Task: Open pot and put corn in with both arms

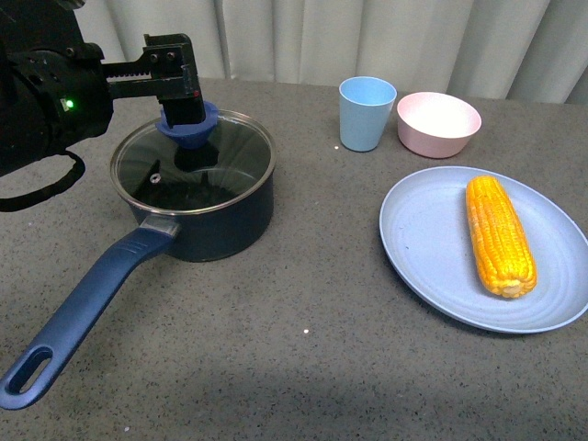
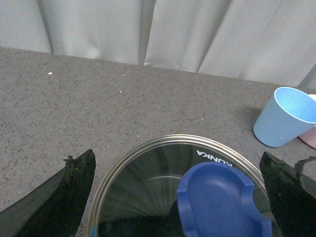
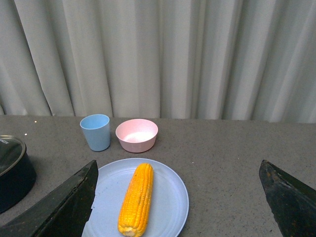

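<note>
My left gripper picks up the glass lid by its blue knob (image 1: 190, 130) next, to open the navy pot for the corn (image 1: 499, 237).
The navy pot (image 1: 207, 216) stands at the left with its glass lid (image 1: 193, 165) on and its long blue handle (image 1: 83, 312) pointing to the front left. My left gripper (image 1: 184, 87) is open, right above the lid's blue knob (image 1: 188, 129). In the left wrist view the knob (image 2: 222, 202) lies between the spread fingers (image 2: 74, 182). The corn (image 1: 499, 234) lies on a light blue plate (image 1: 423, 248) at the right. My right gripper (image 3: 180, 197) is open and empty, above and in front of the plate; the corn also shows in the right wrist view (image 3: 137, 197).
A light blue cup (image 1: 367, 112) and a pink bowl (image 1: 438, 123) stand at the back, between pot and plate. A grey curtain hangs behind the grey table (image 1: 303, 367).
</note>
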Tool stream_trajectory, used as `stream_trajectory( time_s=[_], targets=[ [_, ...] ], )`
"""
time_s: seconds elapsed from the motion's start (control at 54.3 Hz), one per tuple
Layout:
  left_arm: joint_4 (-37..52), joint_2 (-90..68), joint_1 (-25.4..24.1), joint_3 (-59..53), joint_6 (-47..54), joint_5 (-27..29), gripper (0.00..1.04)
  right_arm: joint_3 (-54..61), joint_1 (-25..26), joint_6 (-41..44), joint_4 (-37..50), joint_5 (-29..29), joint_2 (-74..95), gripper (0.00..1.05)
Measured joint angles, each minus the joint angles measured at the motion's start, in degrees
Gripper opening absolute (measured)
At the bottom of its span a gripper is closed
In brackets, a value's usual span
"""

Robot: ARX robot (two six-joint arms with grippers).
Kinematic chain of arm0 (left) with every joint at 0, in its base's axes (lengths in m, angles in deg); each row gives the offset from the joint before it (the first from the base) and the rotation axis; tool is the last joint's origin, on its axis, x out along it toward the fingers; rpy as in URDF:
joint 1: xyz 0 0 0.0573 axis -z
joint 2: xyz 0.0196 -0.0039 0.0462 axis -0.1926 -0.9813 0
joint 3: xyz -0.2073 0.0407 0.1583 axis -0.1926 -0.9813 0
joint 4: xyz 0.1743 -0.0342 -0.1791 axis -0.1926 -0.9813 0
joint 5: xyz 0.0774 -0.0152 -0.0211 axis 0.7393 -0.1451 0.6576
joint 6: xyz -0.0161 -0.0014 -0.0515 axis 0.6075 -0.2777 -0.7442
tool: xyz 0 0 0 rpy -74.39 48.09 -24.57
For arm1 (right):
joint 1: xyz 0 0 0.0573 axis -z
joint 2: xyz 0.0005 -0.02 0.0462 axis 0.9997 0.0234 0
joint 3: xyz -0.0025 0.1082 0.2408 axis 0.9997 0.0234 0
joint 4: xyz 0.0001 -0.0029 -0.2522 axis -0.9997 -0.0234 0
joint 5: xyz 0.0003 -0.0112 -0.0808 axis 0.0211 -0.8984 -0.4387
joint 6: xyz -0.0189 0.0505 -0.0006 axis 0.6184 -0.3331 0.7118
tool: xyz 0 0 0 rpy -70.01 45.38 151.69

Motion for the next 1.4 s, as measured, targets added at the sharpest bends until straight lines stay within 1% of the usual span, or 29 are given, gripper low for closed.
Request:
stream_trajectory(
  time_s=[0.387, 0.719, 1.106, 1.124, 1.143, 1.198, 1.253, 1.272, 1.308, 1.401],
  targets=[
    [-2.3, -3.6, 1.5, 3.7, 1.0, -2.6, 0.98, 0.0, 0.0, 0.0, 0.0, 0.0, 0.0, 0.96],
    [-3.6, -5.2, 2.4, 4.4, 2.5, -4.2, 0.98, 0.0, 0.0, 0.0, 0.0, 0.0, 0.0, 0.96],
    [-4.4, -7.5, 2.8, 4.8, 3.1, -4.2, 0.98, 0.0, 0.0, 0.0, 0.0, 0.0, 0.0, 0.96],
    [-4.4, -7.5, 2.8, 4.9, 3.2, -4.2, 0.97, 0.0, 0.0, 0.0, 0.0, 0.0, 0.0, 0.96],
    [-4.4, -7.5, 2.7, 4.9, 3.3, -4.2, 0.92, 0.0, 0.0, 0.0, 0.0, 0.0, 0.0, 0.96],
    [-4.4, -7.6, 2.6, 4.9, 3.3, -4.2, 0.83, 0.0, 0.0, 0.0, 0.0, 0.0, 0.0, 0.96],
    [-4.4, -7.5, 2.6, 4.9, 3.3, -4.2, 0.72, 0.0, 0.0, 0.0, 0.0, 0.0, 0.0, 0.96],
    [-4.4, -7.5, 2.6, 4.9, 3.3, -4.2, 0.67, 0.0, 0.0, 0.0, 0.0, 0.0, 0.0, 0.96],
    [-4.4, -7.3, 2.6, 4.9, 3.3, -4.3, 0.60, 0.0, 0.0, 0.0, 0.0, 0.0, 0.0, 0.96],
    [-4.2, -6.6, 3.0, 4.5, 3.3, -4.3, 0.59, 0.0, 0.0, 0.0, 0.0, 0.0, 0.0, 0.96]
  ],
)
